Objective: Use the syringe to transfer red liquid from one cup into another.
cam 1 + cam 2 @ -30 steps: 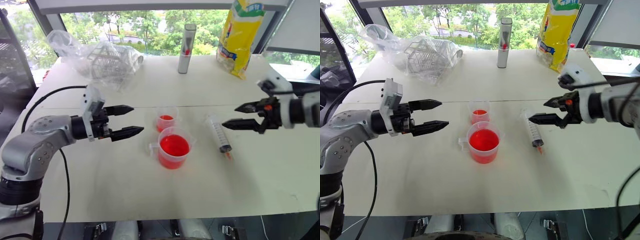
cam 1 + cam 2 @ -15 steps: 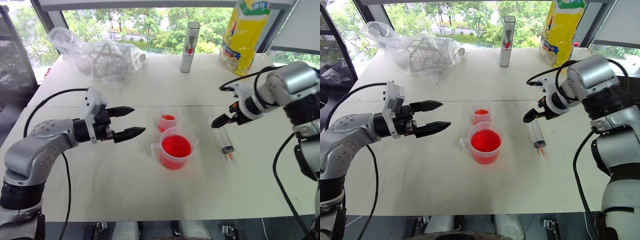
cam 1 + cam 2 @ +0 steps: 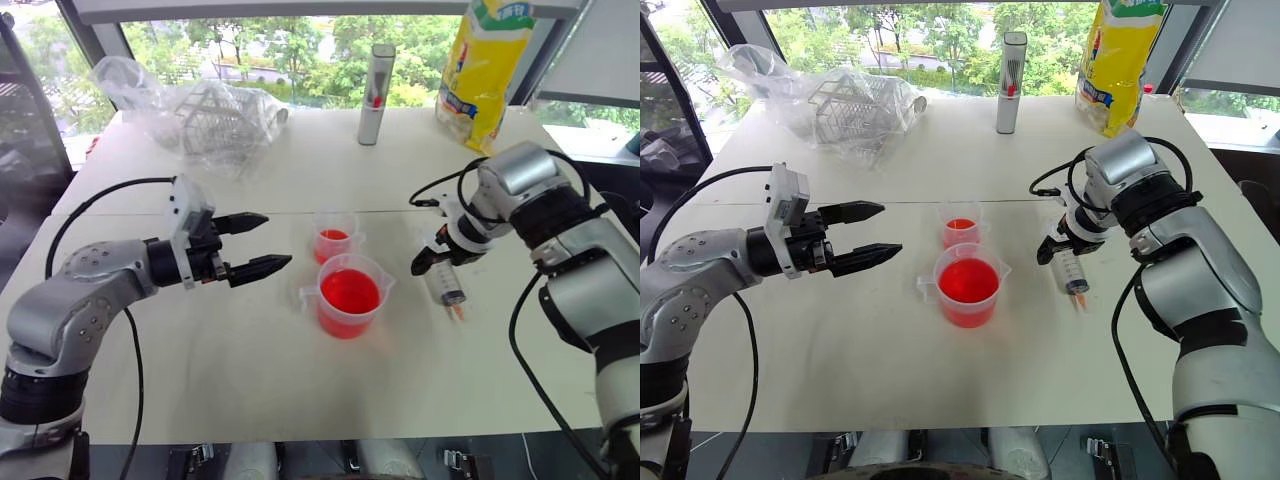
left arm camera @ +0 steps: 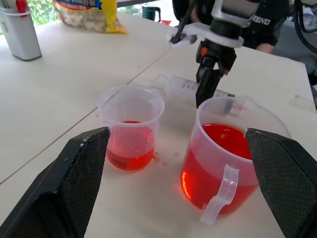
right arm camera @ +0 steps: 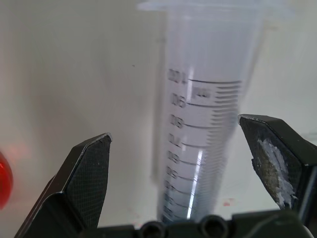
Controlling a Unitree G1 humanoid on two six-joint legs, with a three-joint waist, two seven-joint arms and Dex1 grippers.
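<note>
The syringe's rim is wider than my open fingers, so my right gripper needs to grab the syringe by its narrower graduated body (image 3: 441,277) next.
The syringe (image 3: 448,284) lies flat on the white table, right of the cups; its clear graduated barrel (image 5: 208,129) runs between my right gripper's spread fingers. My right gripper (image 3: 428,260) points steeply down over the barrel's far end, open and straddling it without closing. The handled beaker (image 3: 350,297) holds red liquid (image 3: 350,290) near the table's middle. Just behind it stands the smaller cup (image 3: 334,238), with a little red liquid at its bottom. My left gripper (image 3: 276,240) hovers open to the left of both cups, pointing at them, with nothing in it.
At the back stand a grey upright canister (image 3: 375,82), a yellow bag (image 3: 483,68) and a wire rack in crumpled plastic (image 3: 205,115). A black cable (image 3: 95,200) trails over the table's left side. A seam (image 3: 390,212) crosses the table.
My right arm has swung in and down, and its gripper has turned from level to pointing down over the syringe. The left gripper has stayed put.
</note>
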